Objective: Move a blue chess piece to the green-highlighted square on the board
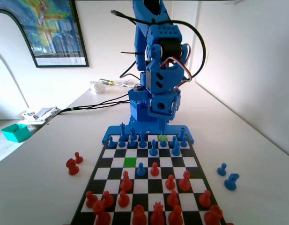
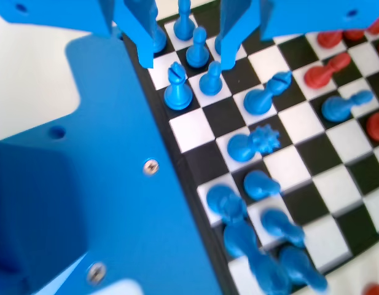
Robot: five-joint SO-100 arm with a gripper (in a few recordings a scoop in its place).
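The slim blue chess piece needs to go onto the green-highlighted square [image 1: 130,161], so I should next pick up the piece by its head [image 1: 122,125] with my gripper.
The board [image 1: 179,162] runs toward the blue arm [image 1: 159,79], which bends low over the blue back rows. In the wrist view my gripper [image 2: 188,61] is open, one jaw on each side of a small blue pawn [image 2: 197,54] in the far rows, with a gap on both sides. Another pawn [image 2: 210,80] and a bishop [image 2: 177,92] stand just in front of it. The green-highlighted square [image 1: 130,161] lies bare in the fourth row from the arm, left of centre in the fixed view. One blue pawn [image 1: 141,169] stands a row nearer the camera, just right of it.
A paler yellow-green cell [image 1: 162,138] sits among the blue back pieces. Red pieces [image 1: 154,169] crowd the near half of the board. Two blue pieces [image 1: 231,181] stand off the board at the right, two red ones [image 1: 72,165] at the left. A teal box [image 1: 16,132] sits far left.
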